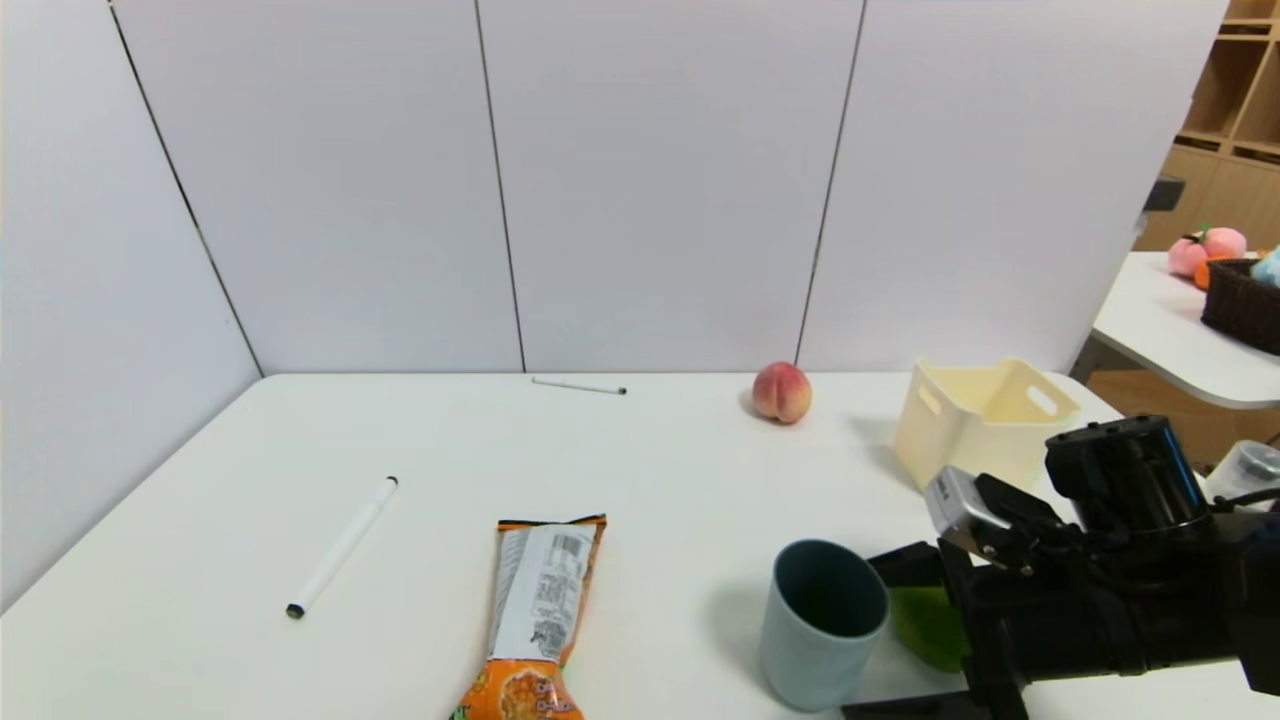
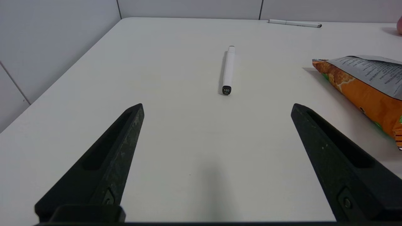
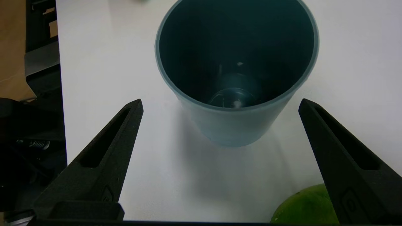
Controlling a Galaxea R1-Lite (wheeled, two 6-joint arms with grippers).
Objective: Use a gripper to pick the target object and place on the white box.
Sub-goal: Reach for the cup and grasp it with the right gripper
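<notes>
The robot's right gripper isn't ready to close on the cup yet and should move about 3 cm toward it and about 2 cm down first: its fingers stop short of the cup's sides, so they would miss if they closed now.
The target object, a grey-blue cup (image 1: 822, 620) with a dark teal inside, stands upright near the table's front right. The right wrist view looks down into the cup (image 3: 232, 125), and nothing lies in it. My right gripper (image 1: 862, 636) comes in low from the right, open wide. In the right wrist view the right gripper (image 3: 220, 102) has its fingertips level with the cup's near wall, one on each side, and neither touches it. The white box (image 1: 960, 440) stands behind, at the right edge. My left gripper (image 2: 216, 106) hovers open and empty over bare table at the front left.
A green lime (image 1: 930, 625) lies between the cup and my right arm, close to one finger (image 3: 342, 163). A snack packet (image 1: 540, 610), a white marker (image 1: 340, 548), a thin pen (image 1: 578, 386) and a peach (image 1: 781, 392) lie on the table. A side table with a dark basket (image 1: 1240, 300) stands far right.
</notes>
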